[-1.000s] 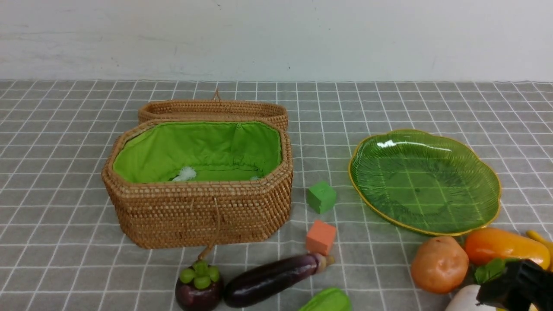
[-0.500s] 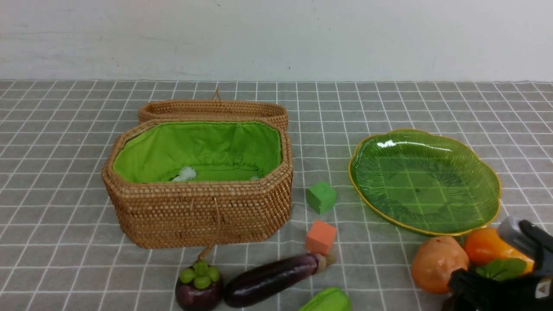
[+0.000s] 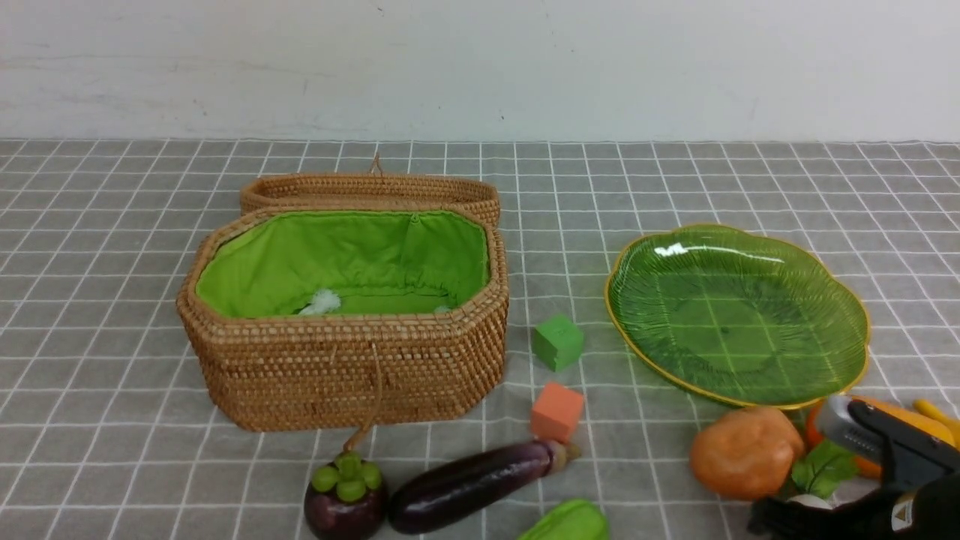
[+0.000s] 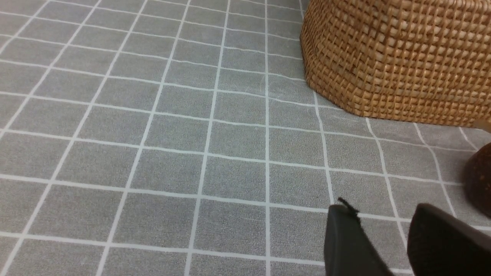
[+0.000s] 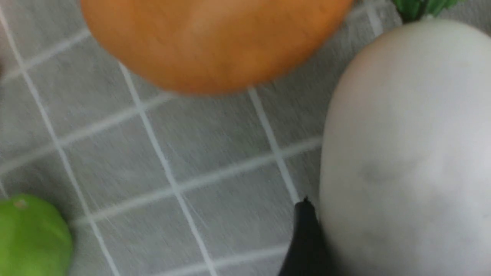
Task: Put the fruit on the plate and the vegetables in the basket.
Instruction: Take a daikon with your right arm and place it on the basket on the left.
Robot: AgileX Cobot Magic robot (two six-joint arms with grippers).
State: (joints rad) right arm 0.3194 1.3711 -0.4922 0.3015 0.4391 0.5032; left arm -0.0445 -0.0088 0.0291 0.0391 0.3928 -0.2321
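Note:
The radish has its leafy end crowded by the potato and mango, so my right gripper, already holding the radish by its thick white body (image 5: 409, 184), next needs to lift it clear of them before carrying it to the basket.
The open basket (image 3: 337, 367) stands left of centre, and the plate (image 3: 847, 375) is to the right with nothing on it. The mangosteen (image 3: 345, 499), eggplant (image 3: 472, 484) and light green vegetable (image 3: 566, 523) lie at the front. At the front right are the potato (image 3: 746, 452), the mango (image 3: 911, 421), the banana tip (image 3: 939, 412) and the radish (image 3: 825, 469). My right gripper (image 3: 799, 474) is closed on the radish (image 5: 406, 153), with one finger (image 5: 307, 234) against its side. The other finger is out of frame. My left gripper (image 4: 379, 209) is open and empty over the cloth, near the basket (image 4: 395, 57).
A green cube (image 3: 558, 342) and an orange cube (image 3: 557, 412) sit between the basket and the plate. The basket's lid (image 3: 371, 191) lies open behind it. The potato (image 5: 215, 42) and the light green vegetable (image 5: 30, 237) are close to the right gripper.
My right gripper came down and forward over the radish. The radish leaves and the potato shifted left. The mango is now largely hidden behind the gripper.

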